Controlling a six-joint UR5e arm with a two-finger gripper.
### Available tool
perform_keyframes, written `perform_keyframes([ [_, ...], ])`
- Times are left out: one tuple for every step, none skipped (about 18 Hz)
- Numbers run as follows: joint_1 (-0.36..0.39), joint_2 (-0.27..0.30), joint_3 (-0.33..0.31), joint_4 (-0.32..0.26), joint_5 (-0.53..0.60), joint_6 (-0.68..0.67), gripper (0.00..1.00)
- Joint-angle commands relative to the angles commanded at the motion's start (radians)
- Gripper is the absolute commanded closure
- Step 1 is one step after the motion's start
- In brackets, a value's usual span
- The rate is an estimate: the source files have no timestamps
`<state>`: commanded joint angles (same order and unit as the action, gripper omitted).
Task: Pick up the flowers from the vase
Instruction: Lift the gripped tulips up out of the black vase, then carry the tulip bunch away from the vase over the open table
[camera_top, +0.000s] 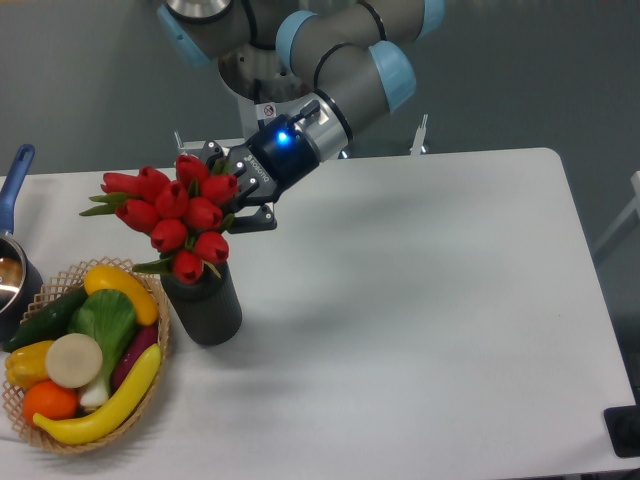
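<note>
My gripper is to lift the flowers (170, 215) up out of the dark grey vase (207, 308) next, so that it can carry them away over the open table.
The flowers (170, 215), a bunch of red tulip buds with green leaves, stand in the dark grey vase (207, 308) at the left of the white table, leaning up and to the left. My gripper (230, 188) reaches in from the right at bud height. Its jaws are apart, one finger (210, 152) above the right-hand buds and the other finger (252, 220) below them, with a few buds between. I cannot tell whether the pads touch the buds. The stems are hidden inside the vase.
A wicker basket (150, 370) of fruit and vegetables sits right next to the vase on its left. A blue-handled metal pot (12, 265) stands at the left edge. The white table (420, 300) stretches to the right.
</note>
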<state>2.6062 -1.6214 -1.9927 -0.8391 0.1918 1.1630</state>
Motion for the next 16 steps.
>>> perform_keyframes([
  [0.006,-0.001,0.012,0.000,-0.018,-0.025,0.82],
  [0.020,-0.002,0.026,-0.002,-0.050,-0.054,0.82],
  [0.025,-0.002,0.038,-0.002,-0.066,-0.074,0.82],
  [0.026,-0.002,0.049,-0.002,-0.068,-0.095,0.82],
  [0.032,-0.002,0.057,-0.002,-0.068,-0.114,0.82],
  [0.037,-0.002,0.063,-0.002,-0.068,-0.126,0.82],
  [0.038,-0.002,0.064,-0.002,-0.068,-0.134,0.82],
  [0.041,-0.002,0.066,-0.002,-0.068,-0.135,0.82],
  [0.045,-0.002,0.068,-0.002,-0.068,-0.137,0.82],
  [0.045,-0.002,0.069,-0.002,-0.068,-0.143,0.82],
  [0.054,-0.002,0.074,-0.002,-0.068,-0.149,0.82],
  [0.064,0.000,0.077,-0.002,-0.068,-0.155,0.82],
  [0.068,-0.001,0.081,-0.002,-0.066,-0.157,0.82],
  [0.075,-0.002,0.092,-0.003,-0.058,-0.158,0.82],
  [0.084,-0.002,0.097,-0.003,-0.057,-0.164,0.82],
  [0.095,-0.002,0.104,-0.003,-0.057,-0.184,0.82],
])
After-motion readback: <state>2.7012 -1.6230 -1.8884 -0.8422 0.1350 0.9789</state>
